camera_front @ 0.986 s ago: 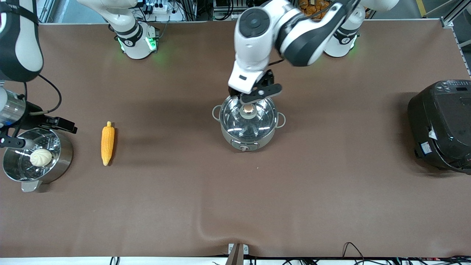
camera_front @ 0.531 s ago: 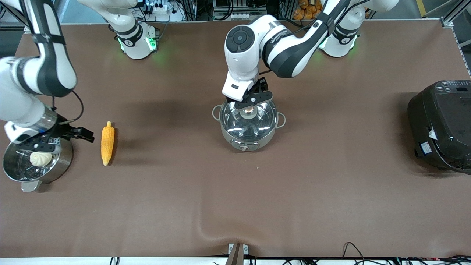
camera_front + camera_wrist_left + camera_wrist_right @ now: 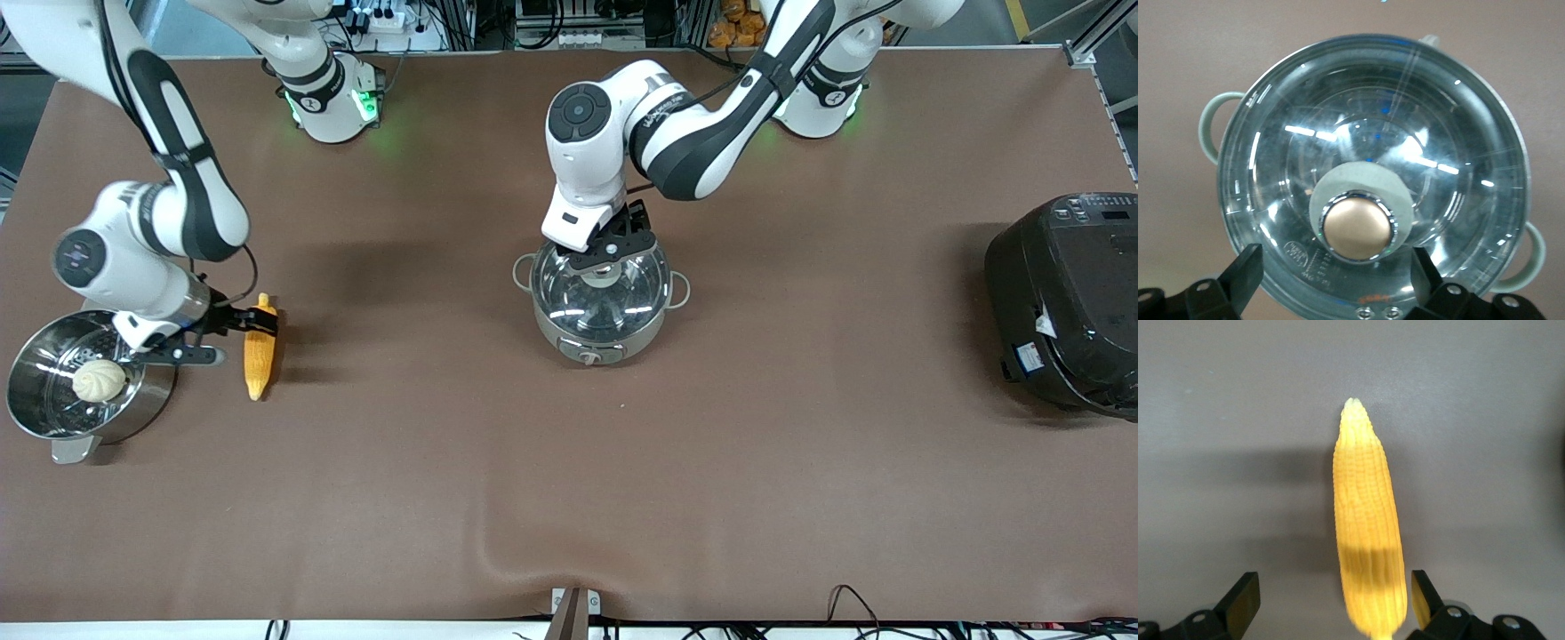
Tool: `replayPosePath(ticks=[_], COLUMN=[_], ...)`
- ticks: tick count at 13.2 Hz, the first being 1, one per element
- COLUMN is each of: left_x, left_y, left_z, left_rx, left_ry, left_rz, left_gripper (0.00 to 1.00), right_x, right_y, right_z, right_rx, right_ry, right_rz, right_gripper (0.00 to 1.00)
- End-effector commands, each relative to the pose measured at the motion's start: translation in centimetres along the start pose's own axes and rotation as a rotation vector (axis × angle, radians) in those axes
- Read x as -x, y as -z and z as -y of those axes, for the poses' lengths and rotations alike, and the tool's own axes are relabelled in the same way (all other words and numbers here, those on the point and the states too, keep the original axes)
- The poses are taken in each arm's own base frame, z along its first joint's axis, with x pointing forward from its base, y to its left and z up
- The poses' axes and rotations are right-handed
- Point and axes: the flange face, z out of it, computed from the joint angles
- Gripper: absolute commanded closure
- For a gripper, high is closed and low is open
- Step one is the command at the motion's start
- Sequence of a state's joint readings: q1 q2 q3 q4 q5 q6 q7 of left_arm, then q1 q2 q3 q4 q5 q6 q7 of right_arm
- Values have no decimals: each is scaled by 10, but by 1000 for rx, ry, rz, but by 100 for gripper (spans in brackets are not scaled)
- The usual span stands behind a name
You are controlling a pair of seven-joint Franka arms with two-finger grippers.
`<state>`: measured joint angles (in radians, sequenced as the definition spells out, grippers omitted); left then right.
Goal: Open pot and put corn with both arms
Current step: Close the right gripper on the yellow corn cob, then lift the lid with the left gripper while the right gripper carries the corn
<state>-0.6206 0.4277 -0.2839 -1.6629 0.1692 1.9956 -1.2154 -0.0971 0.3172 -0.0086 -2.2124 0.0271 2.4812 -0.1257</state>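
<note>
My right gripper's fingers are above the corn (image 3: 259,354) and would miss it if I closed now, so they need to lower first and then close on the corn.
The steel pot (image 3: 600,307) stands mid-table with its glass lid (image 3: 1365,133) on. My left gripper (image 3: 610,255) is open just above the lid. Its fingers (image 3: 1245,275) stand on either side of the tan knob (image 3: 1357,228) without touching it. The knob is hidden in the front view. The corn (image 3: 259,354) lies on the table toward the right arm's end. My right gripper (image 3: 222,336) is open and low over the corn's thick end. In the right wrist view the corn (image 3: 1367,533) runs between the open fingers (image 3: 1243,599), closer to one of them.
A steel steamer pot (image 3: 53,418) holding a cream bun (image 3: 98,380) stands beside the corn at the right arm's end. A large black rice cooker (image 3: 1067,302) sits at the left arm's end. The brown table mat (image 3: 569,480) has a wrinkle near its front edge.
My right arm has swung from over the steamer pot to the corn and come down. My left gripper has dropped lower onto the lid knob, now covering it in the front view.
</note>
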Motion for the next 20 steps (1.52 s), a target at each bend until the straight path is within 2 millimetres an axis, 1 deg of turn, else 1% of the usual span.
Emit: replayPosePath(ticks=[1,3,4,5,6,7,8,9,10,11,13,14,15,16,17,18,19,20], left_x=[1,2,1,0,-2,-3,-3,-4,-7,-8,-7,-12,-16,-16,-16,-16,-16,-15], left_y=[-3,-11,-15,-17,-17,-16,-16,-16,-16,-16,-16,-15,-14,-14,-14,-14,-14,-15], left_z=[-1,0,3,3,3,4,4,4,5,5,6,8,10,9,9,9,9,8], left_rx=[32,39,34,35,42,43,43,45,44,47,44,48,47,47,48,48,49,51], left_ry=[-1,-12,-14,-15,-12,-10,-15,-18,-15,-16,-17,-7,-2,-2,0,1,1,3], left_rz=[-40,-40,-38,-37,-39,-40,-40,-40,-40,-42,-41,-42,-43,-42,-41,-40,-38,-33], left_gripper=[9,10,16,18,17,18,21,21,22,22,25,27,28,29,32,32,33,36], right_x=[0,1,1,1,2,2,2,3,4,3,3,2,-2,-7,-15,-25,-35,-44], right_y=[-18,-26,-29,-32,-38,-39,-40,-45,-49,-50,-52,-49,-40,-31,-18,-2,22,49], right_z=[-5,-18,-18,-18,-18,-19,-20,-19,-22,-21,-18,-17,-10,7,16,18,24,32], right_rx=[7,10,9,10,8,8,7,6,5,7,7,7,7,12,13,11,3,-2], right_ry=[69,112,115,116,115,114,111,113,108,110,113,117,123,148,141,128,133,140], right_rz=[-15,-27,-24,-24,-17,-15,-14,-5,-2,-11,-8,-9,-20,-36,-49,-38,3,52], right_gripper=[0,0,0,0,0,0,6,15,17,23,45,62,77,89,98,96,95,96])
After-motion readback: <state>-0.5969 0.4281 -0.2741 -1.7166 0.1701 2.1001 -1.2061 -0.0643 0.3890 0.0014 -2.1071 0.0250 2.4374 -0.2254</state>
